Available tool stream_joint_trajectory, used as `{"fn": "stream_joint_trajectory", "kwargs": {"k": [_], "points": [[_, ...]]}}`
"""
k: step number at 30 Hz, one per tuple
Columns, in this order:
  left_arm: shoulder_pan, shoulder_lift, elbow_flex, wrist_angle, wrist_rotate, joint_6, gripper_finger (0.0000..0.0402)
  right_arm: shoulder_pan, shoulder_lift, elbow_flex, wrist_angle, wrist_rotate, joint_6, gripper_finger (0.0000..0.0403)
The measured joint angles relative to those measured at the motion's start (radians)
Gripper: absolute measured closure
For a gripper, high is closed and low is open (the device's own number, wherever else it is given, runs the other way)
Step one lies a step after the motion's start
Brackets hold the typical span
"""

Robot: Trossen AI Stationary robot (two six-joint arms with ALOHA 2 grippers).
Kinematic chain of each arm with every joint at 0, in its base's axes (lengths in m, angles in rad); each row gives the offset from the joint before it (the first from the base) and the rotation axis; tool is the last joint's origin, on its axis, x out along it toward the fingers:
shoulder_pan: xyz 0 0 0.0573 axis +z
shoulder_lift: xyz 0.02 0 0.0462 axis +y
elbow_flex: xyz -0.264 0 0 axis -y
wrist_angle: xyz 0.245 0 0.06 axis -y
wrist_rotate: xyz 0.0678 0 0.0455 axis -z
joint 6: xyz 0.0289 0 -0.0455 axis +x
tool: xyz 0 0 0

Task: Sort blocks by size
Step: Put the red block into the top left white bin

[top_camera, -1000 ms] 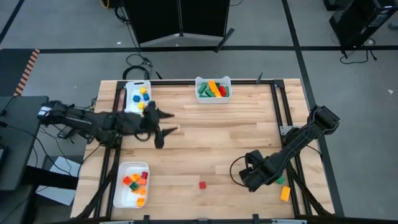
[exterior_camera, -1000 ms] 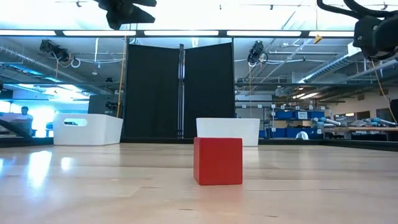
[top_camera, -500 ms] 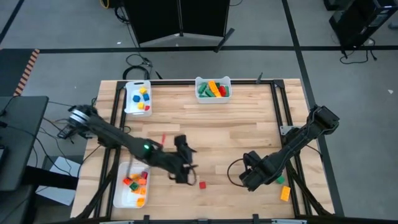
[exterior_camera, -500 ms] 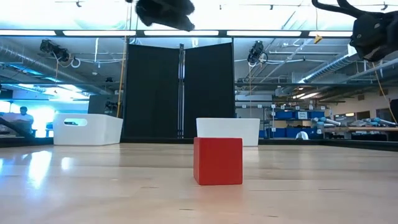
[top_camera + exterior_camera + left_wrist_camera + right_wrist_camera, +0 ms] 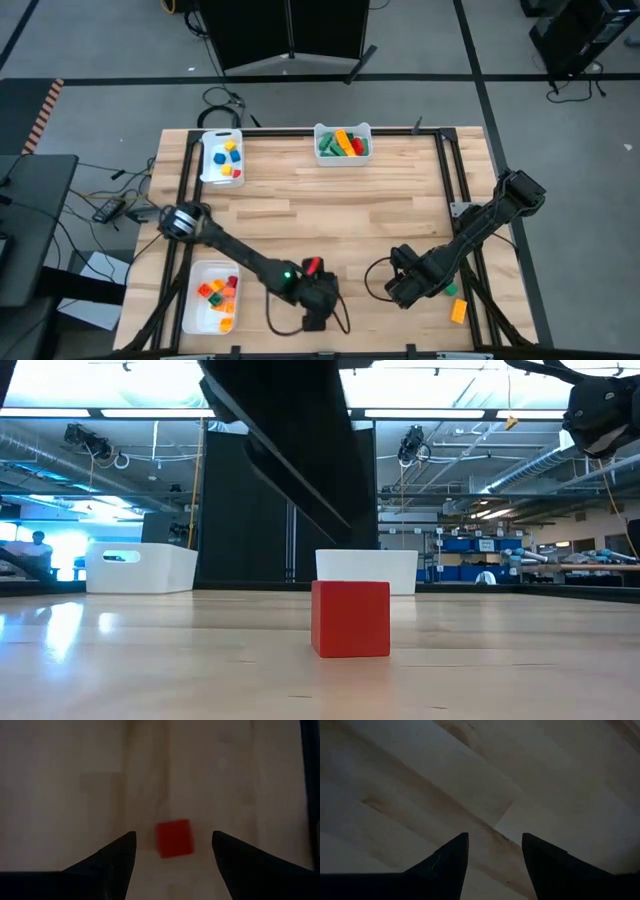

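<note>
My left gripper's fingers are still above the small red block [image 5: 174, 838] and closing now would miss it, so they go lower before it closes.
A small red block [image 5: 350, 618] rests flat on the wood near the table's near edge, middle. My left gripper [image 5: 320, 300] hangs over it, slanting down, and hides it in the high view. In the left wrist view the red block [image 5: 174, 838] lies just beyond and between the open fingers, apart from both. My right gripper [image 5: 405, 285] stands open over bare wood at the near right, pointing down. An orange block [image 5: 458, 310] and a green block [image 5: 452, 290] lie on the table just right of it.
Three white trays hold sorted blocks: one at the far left [image 5: 208, 160], one at the far middle [image 5: 342, 128], one at the near left [image 5: 195, 300]. Black rails [image 5: 445, 180] run along the table's sides. The left arm [image 5: 290, 450] fills the low view's upper middle.
My left gripper has swung from beside the far-left tray toward the table's near edge and right, coming down and tipping its fingers downward, until it stands over the red block. The block has not moved.
</note>
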Motion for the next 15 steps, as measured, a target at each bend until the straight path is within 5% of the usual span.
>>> {"fn": "stream_joint_trajectory", "kwargs": {"k": [15], "points": [[-0.004,0.087,0.08,-0.075,-0.012,-0.057,0.0133,0.001,0.0,0.0,0.048,0.028,-0.012,0.0209]]}}
